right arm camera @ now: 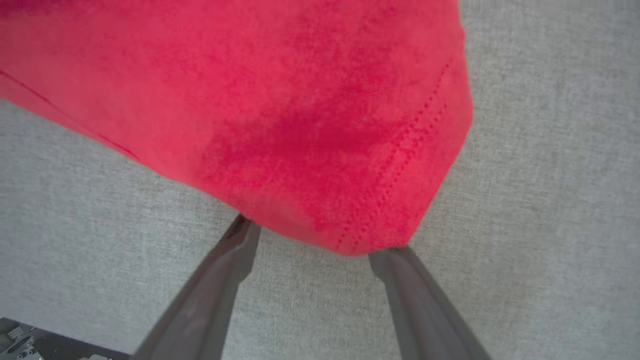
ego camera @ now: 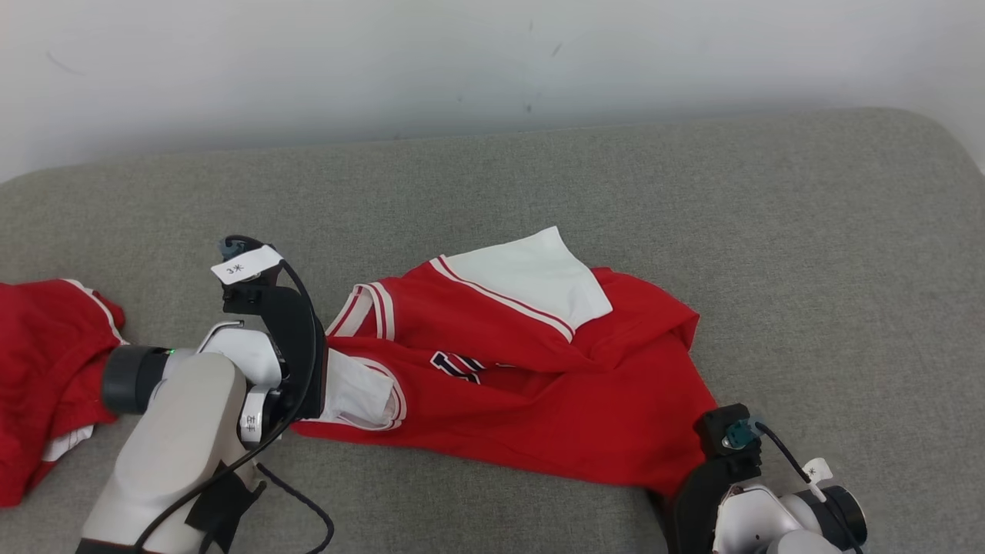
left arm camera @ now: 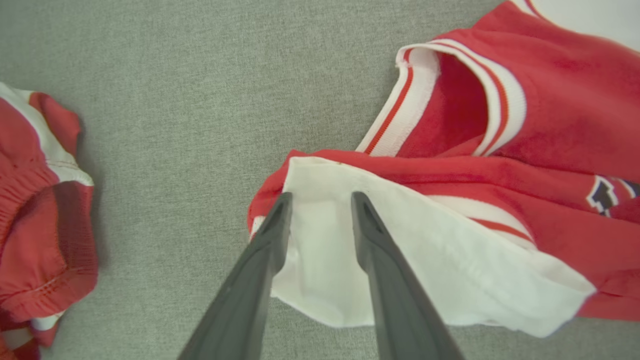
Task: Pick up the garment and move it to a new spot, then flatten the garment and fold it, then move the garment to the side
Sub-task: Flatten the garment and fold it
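I will grab the garment by its red hem corner (ego camera: pixel 676 482) with my right gripper next, because that corner hangs over the gripper's fingers while the garment's crumpled body (ego camera: pixel 545 402) lies loose.
The garment (ego camera: pixel 554 385) is a red jersey with white sleeves and a dark chest logo, lying crumpled on the grey cushion (ego camera: pixel 769 231). In the left wrist view my left gripper (left arm camera: pixel 320 197) stands open at the jersey's left end. Its two fingertips rest on the white sleeve (left arm camera: pixel 450 260), just below the striped neck opening (left arm camera: pixel 450 110). In the right wrist view my right gripper (right arm camera: pixel 320 235) is open at the jersey's lower right hem corner (right arm camera: pixel 380 220). That corner of red cloth lies over both fingertips and covers them.
A second red and white garment (ego camera: pixel 38 362) lies bunched at the cushion's left edge, a short gap from the jersey. A pale wall (ego camera: pixel 492 61) rises behind the cushion. Bare grey cushion stretches behind and to the right of the jersey.
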{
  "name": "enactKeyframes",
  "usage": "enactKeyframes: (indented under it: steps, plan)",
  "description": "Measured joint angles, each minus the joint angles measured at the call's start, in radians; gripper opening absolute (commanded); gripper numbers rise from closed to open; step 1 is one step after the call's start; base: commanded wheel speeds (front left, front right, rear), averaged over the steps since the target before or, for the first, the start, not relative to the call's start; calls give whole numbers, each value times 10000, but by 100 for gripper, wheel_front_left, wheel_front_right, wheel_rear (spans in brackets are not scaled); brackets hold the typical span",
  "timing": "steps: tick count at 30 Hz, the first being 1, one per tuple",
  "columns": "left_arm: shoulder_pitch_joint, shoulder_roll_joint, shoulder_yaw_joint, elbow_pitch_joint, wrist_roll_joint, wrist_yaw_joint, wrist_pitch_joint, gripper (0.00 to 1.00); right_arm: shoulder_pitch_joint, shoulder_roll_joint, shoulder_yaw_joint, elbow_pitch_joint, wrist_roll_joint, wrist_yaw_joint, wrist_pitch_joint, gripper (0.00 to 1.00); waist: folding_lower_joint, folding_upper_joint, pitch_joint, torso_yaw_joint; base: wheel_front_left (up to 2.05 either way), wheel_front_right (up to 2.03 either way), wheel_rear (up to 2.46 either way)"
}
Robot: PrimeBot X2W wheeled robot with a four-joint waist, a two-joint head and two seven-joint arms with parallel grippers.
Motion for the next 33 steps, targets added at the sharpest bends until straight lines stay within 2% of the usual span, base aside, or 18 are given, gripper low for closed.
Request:
enactKeyframes:
  steps: [4, 6, 7, 8, 9, 10, 11, 20, 21, 23, 24, 25, 26, 27, 28, 29, 33]
  plan:
    - [-12, -2, 10, 194, 0, 2, -86, 28, -26, 35, 31, 36, 0, 8, -58, 100, -1, 0, 18, 9, 0, 0, 0]
    - [-70, -23, 6, 265, 2, 2, -123, 20, -26, 38, 44, 67, 0, 10, -79, 100, -1, 0, 25, 13, 0, 0, 0]
    - [-132, -19, 10, 299, 17, 4, -190, 9, -27, 42, 52, 81, 0, 10, -81, 100, -1, 0, 28, 12, 0, 0, 0]
    - [-194, -2, 15, 330, 65, 6, -261, 9, -27, 44, 65, 105, 0, 12, -86, 100, 0, 0, 31, 11, 0, 0, 0]
    - [-231, 13, 38, 372, 88, 6, -299, 32, -27, 44, 75, 123, 0, 12, -92, 100, -1, 0, 34, 9, 0, 0, 0]
    - [-245, 38, 44, 424, 111, 8, -370, 88, -27, 44, 81, 130, 0, 12, -94, 100, -1, 0, 37, 6, 0, 0, 0]
    - [-254, 67, 56, 474, 157, 8, -428, 100, -27, 44, 86, 134, 0, 12, -104, 100, -1, 0, 41, 3, 0, 0, 0]
    - [-324, 0, 167, 828, 209, 17, -520, 100, -28, 50, 127, 157, 0, 13, -167, 100, -1, 0, 95, -30, 0, 0, 0]
    - [-324, -4, 174, 853, 186, 17, -522, 88, -30, 50, 134, 155, 0, 15, -171, 100, -1, 0, 102, -37, 0, 0, 0]
    - [-322, -23, 178, 884, 107, 15, -575, 49, -31, 54, 146, 155, 0, 15, -178, 100, -1, 0, 119, -49, 0, 0, 0]
    - [-322, -46, 174, 892, 48, 13, -614, 38, -33, 58, 146, 155, 0, 15, -180, 97, -1, 0, 129, -53, 0, 0, 0]
    - [-321, -82, 173, 886, 15, 6, -616, 27, -32, 59, 146, 146, 0, 15, -182, 89, -1, 0, 144, -55, 0, 0, 0]
    - [-322, -127, 165, 892, -12, 4, -644, 11, -34, 67, 155, 151, 0, 21, -186, 60, -1, 0, 164, -55, 0, 0, 0]
    - [-321, -174, 151, 894, -15, -2, -698, 0, -33, 75, 165, 146, 0, 27, -221, 47, -1, 0, 179, -55, 0, 0, 0]
    - [-325, -249, 130, 890, -15, -6, -704, 0, -28, 92, 163, 142, 2, 27, -253, 31, 0, 0, 197, -49, 0, 0, 0]
    - [-325, -320, 109, 895, -15, -8, -715, 0, -30, 109, 171, 144, 2, 29, -259, 0, 0, 0, 212, -36, 0, 0, 0]
    - [-337, -533, 77, 894, -23, -79, -918, 0, -21, 171, 167, 134, 8, 100, -347, 0, -1, 0, 251, 58, 0, 0, 0]
